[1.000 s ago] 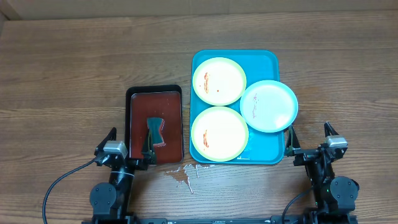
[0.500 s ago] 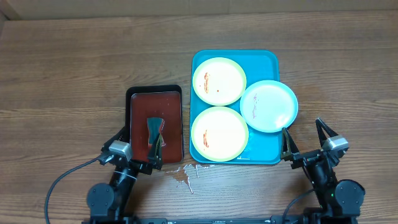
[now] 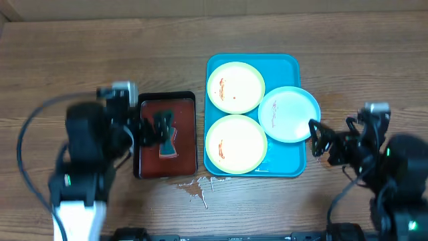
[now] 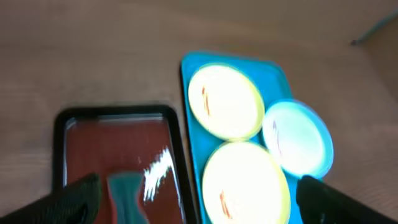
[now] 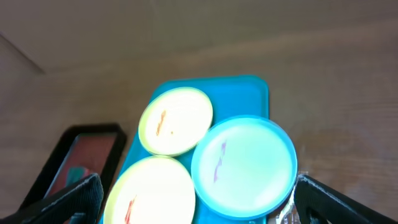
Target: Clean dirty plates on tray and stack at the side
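The left gripper will next clean dirty plates with the teal sponge, so it will grab it from above by its narrow middle [image 3: 166, 134] [image 4: 128, 202], which leaves the sponge's bottom free.
The turquoise tray [image 3: 284, 67] holds three plates. Two are yellow-green rimmed, one at the far side [image 3: 235, 87] and one at the near side [image 3: 235, 144]. A light blue rimmed plate [image 3: 289, 114] overlaps the tray's right edge. The two yellow-green rimmed ones carry small reddish smears, the blue one a purple smear. My left gripper [image 3: 148, 132] is open and empty, above the black tray. My right gripper [image 3: 319, 142] is open and empty, just right of the blue plate. The left wrist view [image 4: 199, 208] shows the tray [image 4: 186, 68] and plates [image 4: 225, 101]. The right wrist view [image 5: 199, 202] shows the blue plate [image 5: 244, 163] between its fingers.
A smaller black tray [image 3: 144, 100] with a reddish-brown inside lies left of the turquoise tray and holds a teal sponge [image 3: 165, 137]. A small brownish spill [image 3: 197, 187] marks the wooden table near the front edge.
Both arms have lifted and swung forward from the front edge. The left gripper now hangs over the black tray and the right one beside the blue plate. The plates have not moved.
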{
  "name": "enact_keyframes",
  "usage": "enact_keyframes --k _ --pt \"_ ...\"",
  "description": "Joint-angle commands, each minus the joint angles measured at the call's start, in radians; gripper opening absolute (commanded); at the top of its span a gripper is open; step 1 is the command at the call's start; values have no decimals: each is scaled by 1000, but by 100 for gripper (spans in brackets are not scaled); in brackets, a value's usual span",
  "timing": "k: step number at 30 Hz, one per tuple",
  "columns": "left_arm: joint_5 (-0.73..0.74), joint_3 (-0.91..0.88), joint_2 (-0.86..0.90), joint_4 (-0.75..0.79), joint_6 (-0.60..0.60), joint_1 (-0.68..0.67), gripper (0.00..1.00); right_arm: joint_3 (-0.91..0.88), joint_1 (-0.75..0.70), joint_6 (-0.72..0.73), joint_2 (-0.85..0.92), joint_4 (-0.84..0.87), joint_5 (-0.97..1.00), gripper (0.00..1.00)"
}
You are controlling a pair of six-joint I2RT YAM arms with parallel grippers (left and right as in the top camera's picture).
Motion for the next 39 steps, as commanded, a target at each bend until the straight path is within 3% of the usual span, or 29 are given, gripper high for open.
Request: enact_keyframes --k 1,5,9,10,12,15,18,24,32,36,39 --pt "37 207 187 -150 18 5 100 131 -2 5 137 -50 -60 100" --pt "85 328 335 -275 -24 5 100 146 -2 4 246 -23 -307 100" --pt "163 329 389 -322 -16 5 99 146 24 24 323 -5 -453 100" --pt "153 329 400 -339 -16 4 88 146 43 35 339 -17 -443 100" --pt "101 328 422 -380 -16 0 76 145 109 61 373 -64 -338 100" --pt "-21 328 441 -435 -27 -14 71 132 225 142 414 -112 -108 100" --pt "-107 328 442 -473 -34 -31 66 98 367 251 472 -109 60 93" --pt "-325 328 438 -529 -106 -77 66 61 522 406 684 -78 321 80" --pt "-323 328 439 -529 -106 -88 72 60 519 390 943 37 290 53" --pt "-311 315 444 -514 -110 -88 74 60 507 370 1028 66 293 49" --pt "-259 284 451 -482 -117 -90 73 60 476 370 1060 73 297 37"
